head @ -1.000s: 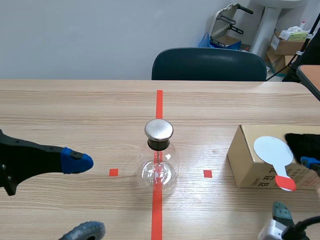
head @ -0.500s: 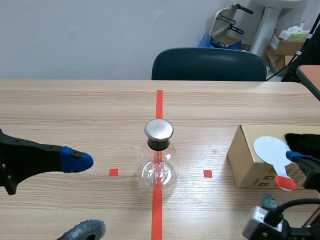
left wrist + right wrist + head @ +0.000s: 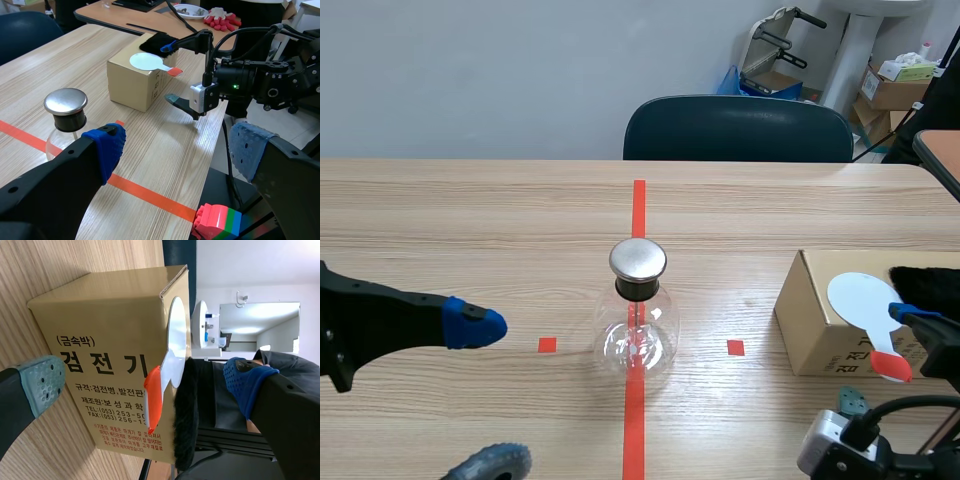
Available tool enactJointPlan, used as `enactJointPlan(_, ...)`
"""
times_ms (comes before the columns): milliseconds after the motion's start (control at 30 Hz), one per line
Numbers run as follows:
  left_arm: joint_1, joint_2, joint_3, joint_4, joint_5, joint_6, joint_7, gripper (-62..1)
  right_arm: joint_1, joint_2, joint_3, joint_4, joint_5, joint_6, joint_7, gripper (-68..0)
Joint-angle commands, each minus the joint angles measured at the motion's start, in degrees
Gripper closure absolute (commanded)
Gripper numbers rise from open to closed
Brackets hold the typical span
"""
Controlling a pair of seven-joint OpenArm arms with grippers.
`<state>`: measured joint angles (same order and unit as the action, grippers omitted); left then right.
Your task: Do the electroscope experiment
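The paddle's red handle points toward the gripper's open fingers, so the robot's right gripper will next grab the paddle by its narrow red handle [image 3: 891,365] [image 3: 153,399].
The electroscope, a clear glass flask [image 3: 637,335] with a metal cap [image 3: 638,259], stands on the red centre line, also ahead of my left gripper [image 3: 177,150] as flask [image 3: 64,112]. My left gripper [image 3: 485,395] hangs open left of it, holding nothing. On the cardboard box [image 3: 815,325] lies a white disc paddle [image 3: 863,300] with a red handle [image 3: 891,366], beside a black fur cloth [image 3: 930,282]. My right gripper [image 3: 883,358] is open at the box's near end, with the red handle [image 3: 154,400] and fur [image 3: 187,415] between its spread fingers [image 3: 42,382], untouched.
A dark chair [image 3: 738,128] stands behind the table's far edge. Cartons [image 3: 895,85] and equipment sit at the back right. The left wrist view shows a coloured block [image 3: 217,222] below the table edge and red gloves [image 3: 220,17] on another table.
My right gripper has shifted left along the box's near end, bringing its fingers to either side of the paddle's red handle. The left arm, flask and paddle have not moved.
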<state>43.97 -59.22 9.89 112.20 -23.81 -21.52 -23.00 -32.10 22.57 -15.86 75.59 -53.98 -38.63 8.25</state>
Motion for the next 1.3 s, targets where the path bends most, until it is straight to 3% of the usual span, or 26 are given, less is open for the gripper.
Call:
enactJointPlan(0,0.11,0.31,0.37,1.18,-0.33,-0.26,-0.96,-45.0,0.55,0.92,1.33,0.79,0.11,-0.81,-0.17,-67.6)
enactJointPlan(500,0.09,0.31,0.37,1.18,-0.35,-0.26,-1.01,-45.0,0.7,0.92,3.17,0.79,-0.52,-0.81,0.02,-24.9)
enactJointPlan(667,0.09,0.31,0.37,1.18,-0.35,-0.26,-1.01,-45.0,0.7,0.9,3.15,0.79,-0.72,-0.79,1.16,-18.3)
enactJointPlan(933,0.09,0.31,0.37,1.18,-0.35,-0.26,-1.03,-45.0,0.7,0.9,3.15,0.79,-0.96,-0.79,2.73,-18.0)
enactJointPlan(1000,0.09,0.31,0.37,1.18,-0.35,-0.26,-1.03,-45.0,0.7,0.9,3.15,0.79,-0.96,-0.79,2.82,-13.2)
enactJointPlan(1100,0.09,0.31,0.37,1.18,-0.35,-0.26,-1.03,-45.0,0.7,0.92,3.17,0.79,-0.94,-0.79,2.8,-0.5)
enactJointPlan(1267,0.09,0.31,0.37,1.18,-0.35,-0.26,-1.03,-45.0,0.7,0.92,3.17,0.79,-0.94,-0.81,2.75,-0.7)
